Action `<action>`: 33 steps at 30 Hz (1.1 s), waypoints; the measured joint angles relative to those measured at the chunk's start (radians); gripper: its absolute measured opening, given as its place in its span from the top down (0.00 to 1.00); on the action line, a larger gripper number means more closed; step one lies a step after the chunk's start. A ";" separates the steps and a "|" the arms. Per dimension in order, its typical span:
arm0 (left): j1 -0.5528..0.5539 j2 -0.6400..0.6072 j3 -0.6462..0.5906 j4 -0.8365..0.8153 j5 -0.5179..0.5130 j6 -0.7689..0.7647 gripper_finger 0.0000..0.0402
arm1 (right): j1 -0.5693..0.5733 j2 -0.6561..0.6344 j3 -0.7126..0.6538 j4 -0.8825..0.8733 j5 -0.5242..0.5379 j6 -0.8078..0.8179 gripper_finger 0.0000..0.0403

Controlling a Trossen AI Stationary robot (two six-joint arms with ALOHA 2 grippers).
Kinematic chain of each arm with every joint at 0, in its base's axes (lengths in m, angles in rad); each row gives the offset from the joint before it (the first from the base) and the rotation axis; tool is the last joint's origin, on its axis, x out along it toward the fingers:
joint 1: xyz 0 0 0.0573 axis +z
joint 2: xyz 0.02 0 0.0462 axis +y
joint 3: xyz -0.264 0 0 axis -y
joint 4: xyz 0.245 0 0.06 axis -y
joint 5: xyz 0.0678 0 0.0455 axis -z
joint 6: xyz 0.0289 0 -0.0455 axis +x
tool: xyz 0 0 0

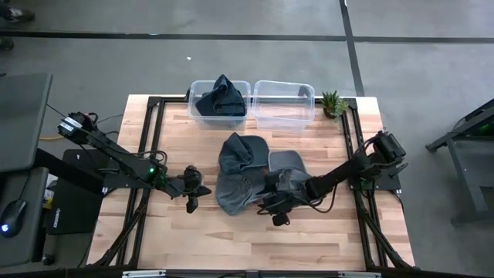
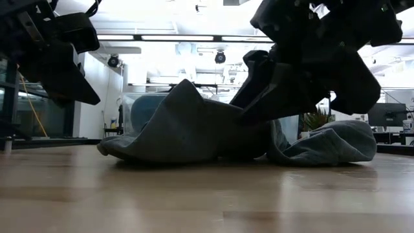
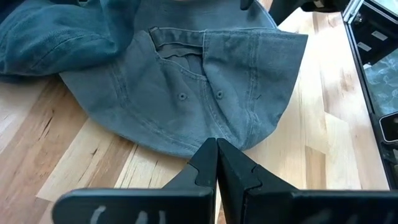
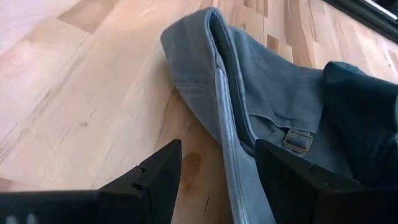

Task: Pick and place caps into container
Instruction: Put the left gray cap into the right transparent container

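Observation:
My right gripper closes next, since the grey cap's folded rim runs deep between both fingers beside the buckle [image 4: 298, 140]. Closing now would catch that rim.
Several caps lie heaped mid-table: a dark slate-blue one [image 1: 239, 150] on the far side, a lighter grey one [image 1: 235, 191] nearer, and a third [image 1: 287, 162] to their right. Another dark cap [image 1: 220, 96] sits in the left clear bin [image 1: 194, 86]. My right gripper [image 1: 272, 210] is open at the heap's near right side. Its two fingers stand either side of a grey cap's folded rim [image 4: 231, 155], one finger [image 4: 158, 180] over bare wood. My left gripper [image 3: 216, 155] is shut and points at the grey cap's edge [image 3: 205, 134] from the table's left, just short of it.
A second clear bin [image 1: 284, 104], with nothing in it, stands right of the first at the table's far edge. A small green plant [image 1: 333, 103] stands beside it. Black frame rails [image 1: 351, 139] run along the table's sides. Bare wood [image 1: 231, 239] lies near the front edge.

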 joint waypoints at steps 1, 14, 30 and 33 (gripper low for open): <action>0.000 0.000 0.000 0.001 0.000 0.000 1.00 | -0.003 0.000 0.000 -0.005 -0.002 0.001 0.51; 0.000 0.000 0.000 0.002 0.005 -0.005 1.00 | -0.029 0.000 -0.001 -0.018 0.001 0.006 0.74; 0.000 0.000 0.000 0.005 0.038 -0.009 1.00 | -0.023 -0.045 -0.003 0.012 -0.022 0.114 0.99; 0.000 0.000 0.000 0.009 0.051 -0.010 1.00 | -0.012 -0.085 -0.003 0.008 -0.023 0.117 0.99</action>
